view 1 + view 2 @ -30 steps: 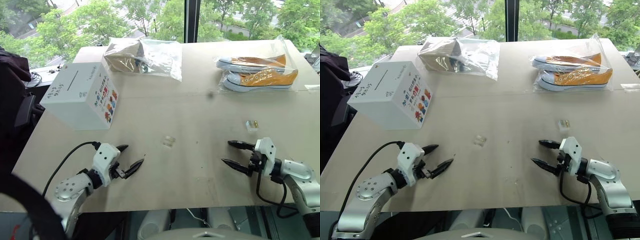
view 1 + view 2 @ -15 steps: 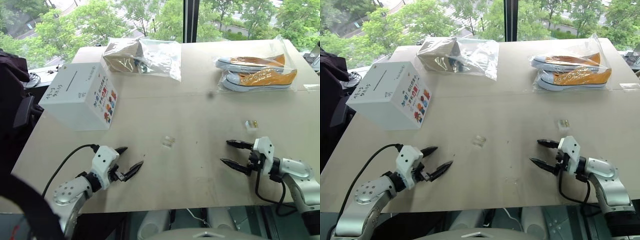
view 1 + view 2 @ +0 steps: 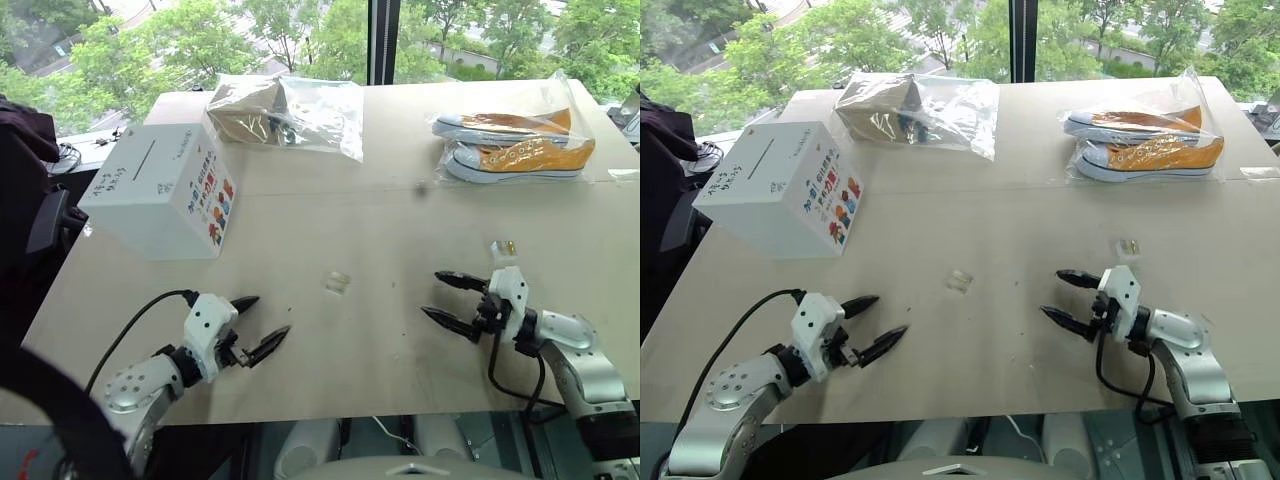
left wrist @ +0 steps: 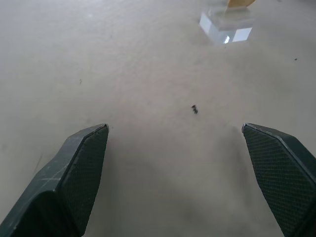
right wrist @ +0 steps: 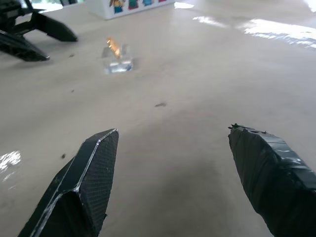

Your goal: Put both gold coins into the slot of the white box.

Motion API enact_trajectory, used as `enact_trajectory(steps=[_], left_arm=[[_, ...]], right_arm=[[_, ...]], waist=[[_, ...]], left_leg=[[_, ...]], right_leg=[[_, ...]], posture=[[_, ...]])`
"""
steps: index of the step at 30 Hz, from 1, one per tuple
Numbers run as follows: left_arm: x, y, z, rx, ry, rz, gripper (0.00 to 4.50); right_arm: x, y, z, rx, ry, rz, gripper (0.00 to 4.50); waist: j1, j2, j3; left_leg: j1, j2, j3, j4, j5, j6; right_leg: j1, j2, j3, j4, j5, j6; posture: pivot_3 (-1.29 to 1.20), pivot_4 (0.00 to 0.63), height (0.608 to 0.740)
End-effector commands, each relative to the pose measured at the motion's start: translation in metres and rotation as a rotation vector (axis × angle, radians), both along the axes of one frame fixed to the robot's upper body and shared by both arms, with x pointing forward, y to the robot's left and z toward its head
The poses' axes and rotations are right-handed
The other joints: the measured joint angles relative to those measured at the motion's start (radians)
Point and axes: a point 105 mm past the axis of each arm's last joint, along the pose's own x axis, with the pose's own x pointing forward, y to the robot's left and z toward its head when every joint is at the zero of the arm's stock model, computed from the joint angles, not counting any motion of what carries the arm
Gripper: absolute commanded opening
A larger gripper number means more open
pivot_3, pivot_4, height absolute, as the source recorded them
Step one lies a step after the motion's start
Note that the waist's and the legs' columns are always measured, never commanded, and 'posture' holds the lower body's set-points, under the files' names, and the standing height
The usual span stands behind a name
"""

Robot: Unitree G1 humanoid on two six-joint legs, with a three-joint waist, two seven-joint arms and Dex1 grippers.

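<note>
The clear case encloses the gold coin's lower edge, so I should reach the coin with my right gripper and pinch its exposed upper part.
The white box (image 3: 160,200) stands at the table's left, its dark slot (image 3: 145,158) on the handwritten top face and printed characters on its right side. One gold coin (image 5: 113,47) stands on edge in a small clear case (image 3: 336,283) at mid-table. A second gold coin (image 3: 510,246) sits with another clear case (image 3: 497,248) just beyond my right gripper. My left gripper (image 3: 270,315) is open and empty near the front left, pointing toward the middle case. Open and empty too, my right gripper (image 3: 431,294) hovers to the right of that case, pointing left.
A clear bag holding a tan item (image 3: 285,112) lies at the back centre. A bag with orange sneakers (image 3: 515,145) lies at the back right. The table's front edge (image 3: 350,415) runs just below both grippers.
My right gripper has moved left and a little farther onto the table, toward the middle case. The left gripper has stayed about where it was.
</note>
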Motion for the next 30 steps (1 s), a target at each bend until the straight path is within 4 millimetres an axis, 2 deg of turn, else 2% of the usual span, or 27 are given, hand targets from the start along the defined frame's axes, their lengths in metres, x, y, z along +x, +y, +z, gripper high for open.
enact_trajectory(steps=[1,6,9,11,16,22,24,26,30], left_arm=[[0.003,-0.021,0.044,-0.083,-0.115,-0.11,4.42],[0.001,-0.044,0.076,-0.148,-0.158,-0.241,4.42],[-0.002,-0.057,0.093,-0.166,-0.183,-0.316,4.42],[-0.002,-0.063,0.1,-0.156,-0.198,-0.346,4.42],[0.007,-0.073,0.105,-0.039,-0.253,-0.369,4.42],[0.015,-0.078,0.104,0.02,-0.284,-0.363,4.42],[0.015,-0.079,0.102,0.035,-0.288,-0.366,4.5],[0.015,-0.079,0.102,0.034,-0.289,-0.365,4.5],[0.013,-0.08,0.103,0.022,-0.287,-0.365,4.5]], right_arm=[[0.03,-0.036,0.044,0.061,-0.217,-0.256,3.85],[0.04,-0.058,0.055,0.046,-0.295,-0.416,3.85],[0.043,-0.07,0.055,0.027,-0.3,-0.503,3.85],[0.044,-0.076,0.047,-0.002,-0.261,-0.544,3.85],[0.04,-0.081,0.027,-0.056,-0.169,-0.579,3.85],[0.043,-0.087,0.021,-0.045,-0.116,-0.619,3.85],[0.043,-0.088,0.02,-0.04,-0.105,-0.624,3.44],[0.043,-0.088,0.02,-0.039,-0.102,-0.625,2.84],[0.043,-0.09,0.019,-0.039,-0.1,-0.628,1.21]], waist=[[0.0,0.0,0.001],[0.0,-0.001,0.0],[-0.003,-0.001,0.0],[-0.005,-0.001,0.0],[-0.002,-0.001,0.0],[-0.005,-0.001,0.0],[-0.005,-0.001,0.0],[-0.004,-0.001,0.0],[-0.005,-0.001,0.0]], left_leg=[[0.0,0.0,0.0,0.0,0.0,0.0],[0.0,0.0,0.0,0.001,0.003,-0.005],[0.0,0.0,0.001,0.001,0.003,-0.005],[0.001,0.0,0.003,0.001,0.003,-0.005],[0.002,0.0,0.005,0.001,0.003,-0.005],[0.004,0.001,0.012,0.0,0.003,-0.004],[0.005,0.002,0.012,0.0,0.003,-0.004],[0.005,0.003,0.013,0.0,0.003,-0.004],[0.005,0.003,0.013,0.0,0.002,-0.004]], right_leg=[[0.0,0.0,0.0,0.0,0.0,0.0],[0.0,0.0,0.0,0.002,0.0,0.0],[-0.001,0.0,0.001,0.003,0.0,0.0],[-0.001,0.001,0.003,0.003,0.0,0.0],[-0.001,0.001,0.005,0.003,0.0,0.0],[-0.001,0.002,0.011,0.003,0.0,0.0],[-0.001,0.003,0.012,0.003,0.0,0.0],[-0.001,0.004,0.012,0.003,0.0,0.0],[-0.001,0.004,0.013,0.003,0.0,0.0]], posture=[[0.0,0.15,0.74],[0.0,0.15,0.74],[0.0,0.15,0.74],[0.0,0.15,0.74],[0.0,0.15,0.74],[0.0,0.15,0.74],[0.0,0.15,0.74],[0.0,0.15,0.74],[0.0,0.15,0.74]])
